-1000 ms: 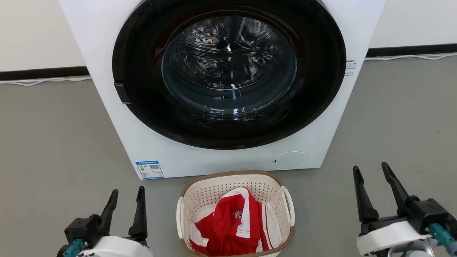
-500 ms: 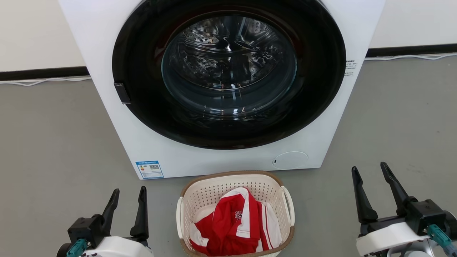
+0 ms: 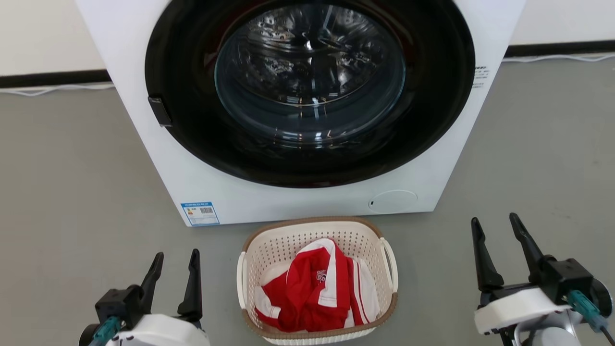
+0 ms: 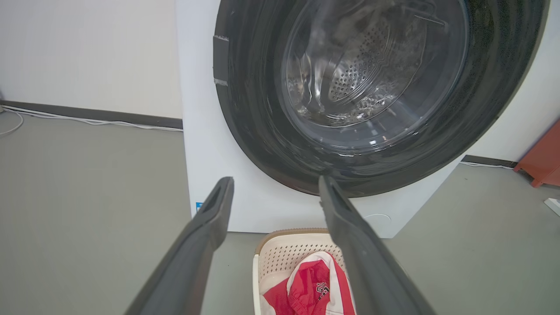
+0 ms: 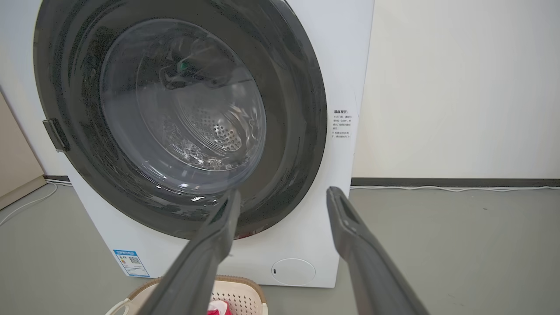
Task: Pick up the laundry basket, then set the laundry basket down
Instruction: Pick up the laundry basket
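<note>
I need to grab the basket by its slim white side handle (image 3: 242, 280) with my left gripper next, so I can pick it up. The basket's body (image 3: 317, 281) is far wider than my open fingers.
The laundry basket (image 3: 288, 242) stands on the grey floor just in front of the washing machine: cream perforated plastic, brown rim, white side handles. A red and white garment (image 3: 312, 293) lies inside it. My left gripper (image 3: 177, 258) hovers open to the basket's left, well apart from it. My right gripper (image 3: 495, 222) is open too, farther off on the basket's right. In the left wrist view the basket (image 4: 284, 253) sits low between my left gripper's (image 4: 275, 183) fingers. The right wrist view catches the basket's rim (image 5: 245, 284) at the bottom, below my right gripper (image 5: 284, 194).
A white front-loading washing machine (image 3: 158, 163) with a shut dark round door (image 3: 310, 91) stands right behind the basket. Grey floor spreads on both sides. A white cable (image 3: 53, 89) runs along the wall's dark skirting. A reddish object (image 4: 542, 162) stands at the far right.
The head camera has tilted or moved forward slightly, so the whole picture has shifted. The basket has not moved, and both grippers stay open in about the same places.
</note>
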You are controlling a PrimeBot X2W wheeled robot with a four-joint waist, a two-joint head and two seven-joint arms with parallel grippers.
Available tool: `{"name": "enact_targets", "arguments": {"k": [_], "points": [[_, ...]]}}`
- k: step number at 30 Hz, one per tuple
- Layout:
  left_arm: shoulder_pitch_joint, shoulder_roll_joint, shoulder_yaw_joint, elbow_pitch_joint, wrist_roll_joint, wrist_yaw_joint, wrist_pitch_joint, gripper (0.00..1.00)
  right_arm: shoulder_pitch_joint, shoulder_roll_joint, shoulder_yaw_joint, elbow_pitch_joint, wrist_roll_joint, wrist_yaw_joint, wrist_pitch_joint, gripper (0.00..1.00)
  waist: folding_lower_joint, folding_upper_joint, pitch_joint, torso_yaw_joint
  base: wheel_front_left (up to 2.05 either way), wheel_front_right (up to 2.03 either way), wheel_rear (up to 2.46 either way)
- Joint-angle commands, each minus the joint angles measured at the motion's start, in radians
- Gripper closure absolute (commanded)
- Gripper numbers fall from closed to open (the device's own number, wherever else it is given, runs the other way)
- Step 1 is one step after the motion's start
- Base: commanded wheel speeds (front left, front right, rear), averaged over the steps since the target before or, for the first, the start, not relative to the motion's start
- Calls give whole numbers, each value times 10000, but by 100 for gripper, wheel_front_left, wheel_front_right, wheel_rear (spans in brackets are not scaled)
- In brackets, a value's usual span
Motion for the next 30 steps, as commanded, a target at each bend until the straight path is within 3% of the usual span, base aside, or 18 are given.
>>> {"name": "enact_targets", "arguments": {"k": [1, 9, 22, 30], "points": [[-568, 112, 243, -144, 76, -90, -107, 0, -457, -18, 171, 61, -118, 60, -107, 0, 0, -1, 101, 14, 0, 0, 0], [-1580, 112, 122, 1050, 67, -139, -107, 0, -1771, 131, 101, 1960, -456, 60, 210, 0, 0, -1, 908, 78, 0, 0, 0], [-4910, 112, -680, 4741, -694, -194, 681, 0, -4596, 177, -79, 4619, -1421, 60, 1656, 0, 0, -1, 3099, 382, 0, 0, 0], [-6650, 112, -1266, 6699, -1588, 8, 525, 0, -5778, 168, -88, 5913, -1968, 60, 1454, 0, 0, -1, 4515, 479, 0, 0, 0]]}}
